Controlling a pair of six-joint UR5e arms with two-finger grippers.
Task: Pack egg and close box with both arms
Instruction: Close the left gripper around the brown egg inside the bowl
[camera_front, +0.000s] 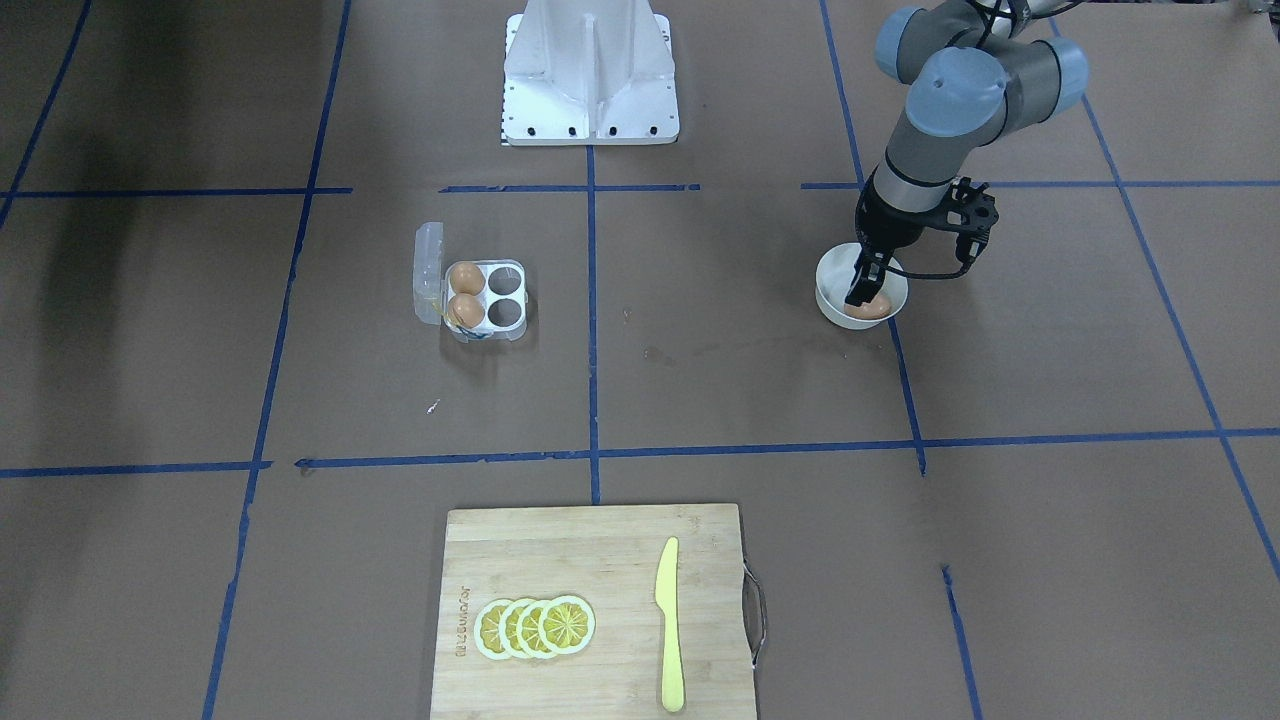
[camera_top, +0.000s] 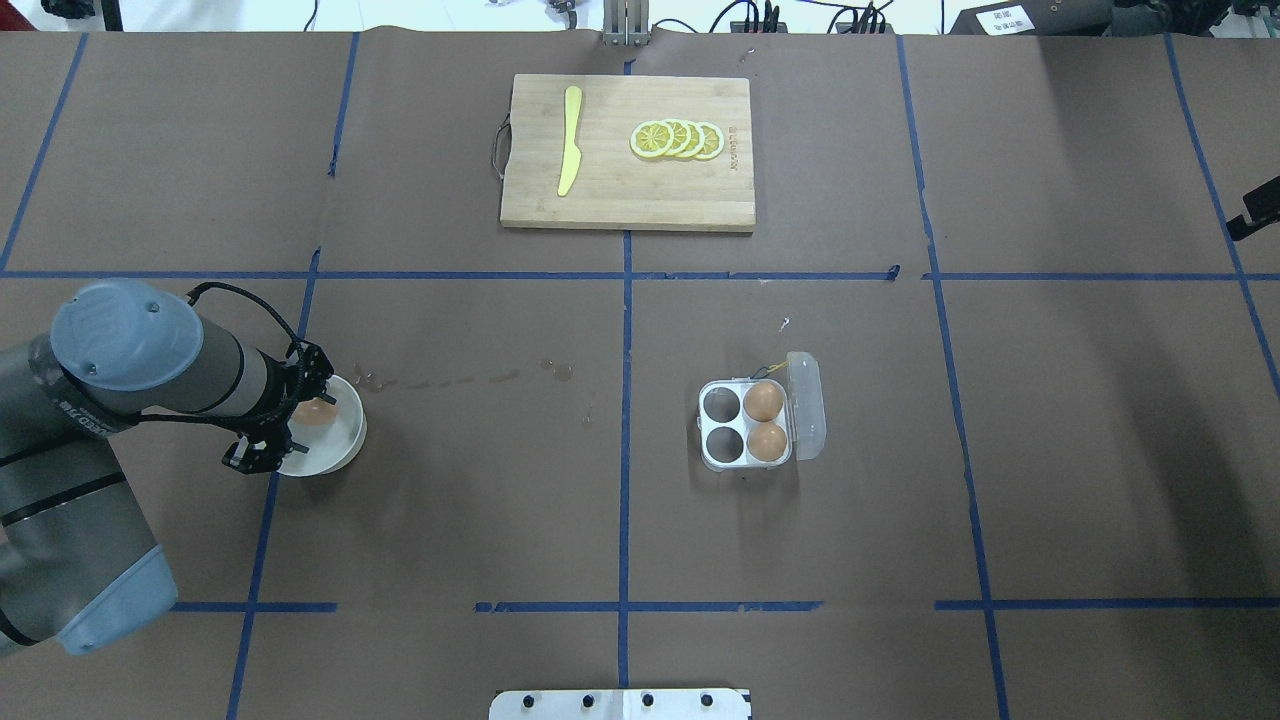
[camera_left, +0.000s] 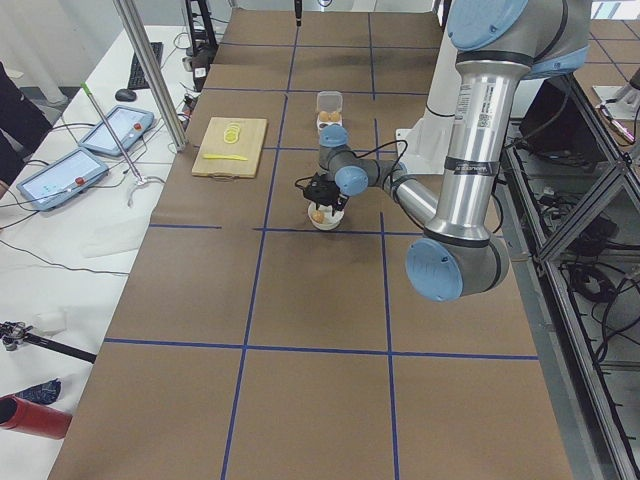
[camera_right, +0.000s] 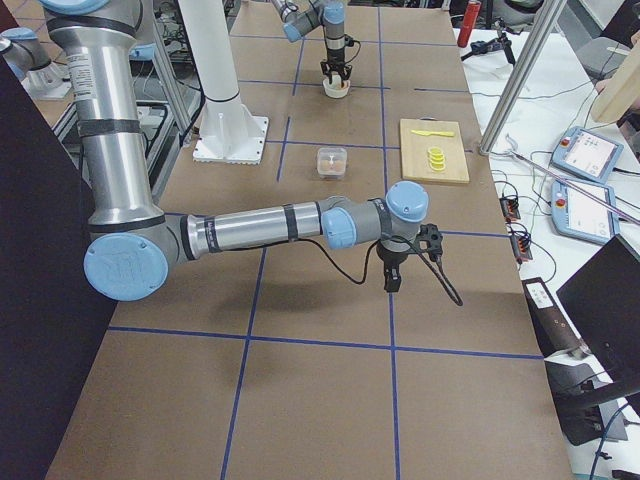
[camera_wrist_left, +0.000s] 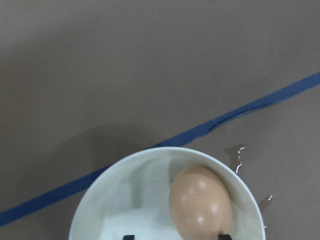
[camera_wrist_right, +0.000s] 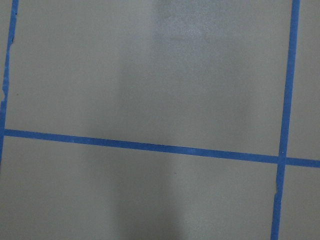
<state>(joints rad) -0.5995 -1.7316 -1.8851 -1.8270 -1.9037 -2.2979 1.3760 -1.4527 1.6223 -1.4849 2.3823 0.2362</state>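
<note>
My left gripper grabs the orange-brown egg by its two ends next, to pack it into the clear box.
An orange-brown egg lies in a white bowl on the robot's left side of the table. My left gripper is open and reaches down into the bowl, its fingertips on either side of the egg. The clear box sits right of centre in the overhead view, lid open. It holds two eggs in the cells by the hinge; two cells are empty. My right gripper hangs over bare table far from the box; I cannot tell whether it is open or shut.
A wooden cutting board with lemon slices and a yellow knife lies at the far edge from the robot. The white pedestal stands at the robot's side. Small wet spots mark the paper between bowl and box.
</note>
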